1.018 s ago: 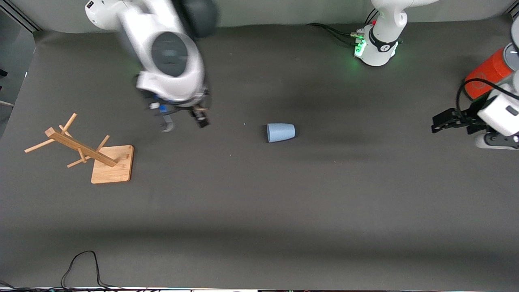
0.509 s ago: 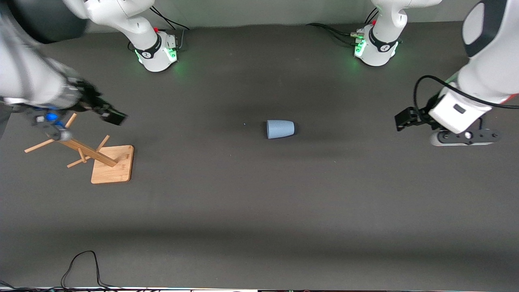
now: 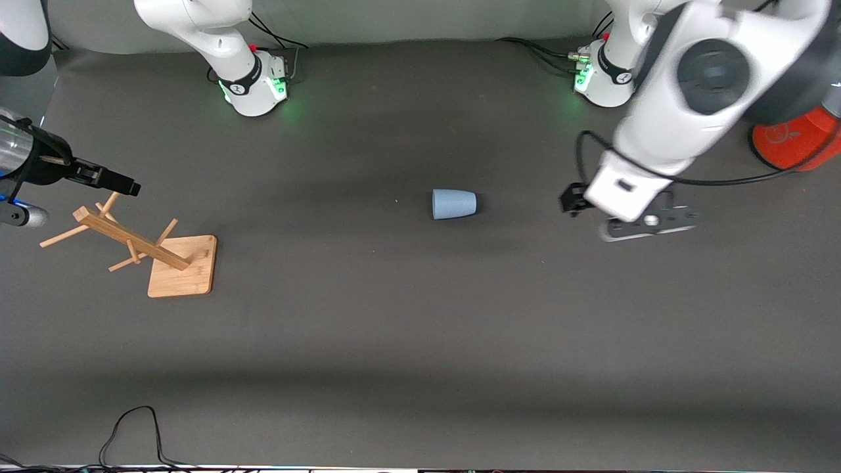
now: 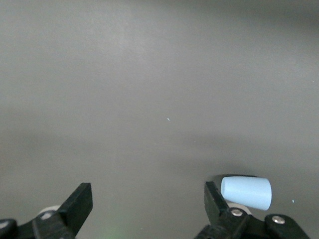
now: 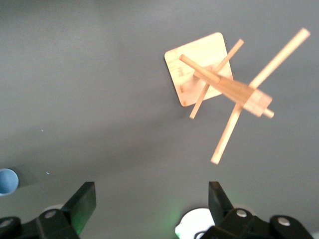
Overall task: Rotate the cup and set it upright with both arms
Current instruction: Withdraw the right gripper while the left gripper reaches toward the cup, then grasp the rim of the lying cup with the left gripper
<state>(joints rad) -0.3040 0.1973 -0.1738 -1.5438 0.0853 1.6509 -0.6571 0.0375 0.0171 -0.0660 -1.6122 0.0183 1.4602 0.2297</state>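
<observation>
The pale-blue cup [image 3: 453,203] needs to be turned upright, so the left gripper will next grab the cup by the rim of its wider end [image 3: 434,204].
The pale-blue cup [image 3: 453,203] lies on its side in the middle of the dark table, its wider end toward the right arm's end. It also shows in the left wrist view [image 4: 246,192] and at the edge of the right wrist view [image 5: 7,180]. My left gripper [image 3: 573,198] is open and empty over the table, a short way from the cup toward the left arm's end; its fingers stand wide apart in the left wrist view [image 4: 148,204]. My right gripper [image 3: 123,186] is open and empty over the wooden rack; it shows in the right wrist view [image 5: 149,201].
The wooden rack [image 3: 141,246] with pegs stands on its square base near the right arm's end, and shows in the right wrist view [image 5: 224,84]. A big orange-red cylinder [image 3: 795,141] stands at the left arm's end. A black cable [image 3: 131,430] lies along the table's near edge.
The right arm swung from the table's middle out over the rack. The left arm moved from the table's end toward the cup. The cup has rolled a little toward the back of the table.
</observation>
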